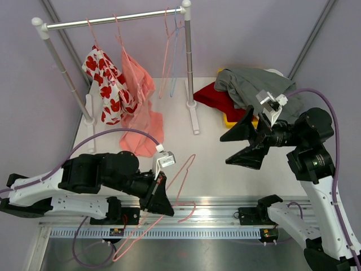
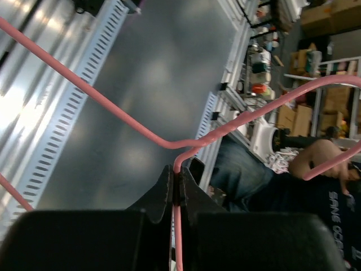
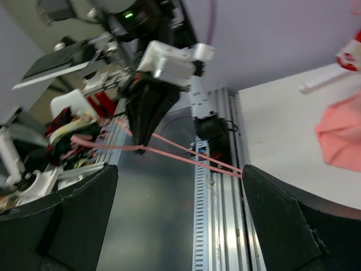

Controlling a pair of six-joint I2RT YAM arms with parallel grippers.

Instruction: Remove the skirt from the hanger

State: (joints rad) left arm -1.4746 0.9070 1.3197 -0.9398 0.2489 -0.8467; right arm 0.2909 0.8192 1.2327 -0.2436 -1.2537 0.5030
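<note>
White table shows between my right gripper's fingertips and the pink hanger (image 1: 186, 165), so my right gripper needs to move about 7 cm back toward its base and about 3 cm to the left first, then close on the hanger.
My left gripper (image 1: 163, 204) is shut on the wire of a bare pink hanger (image 1: 186, 165), held over the table's front edge and the metal rail. In the left wrist view the wire (image 2: 113, 110) runs straight between the closed jaws of the left gripper (image 2: 177, 172). The pink garment hangs on a hanger from the rack, its lower end on the white table; it also shows in the right wrist view (image 3: 338, 135). My right gripper (image 1: 230, 150) is open and empty, above the table's right side, pointing toward the hanger (image 3: 186, 156). Its jaws stand wide apart around the right gripper's midpoint (image 3: 179, 175).
A clothes rack (image 1: 113, 20) stands at the back with a red-and-white patterned garment (image 1: 107, 84), a pink garment (image 1: 135, 70) and two bare hangers (image 1: 169, 51). A yellow bin (image 1: 231, 119) at the back right holds grey (image 1: 254, 84) and red clothes.
</note>
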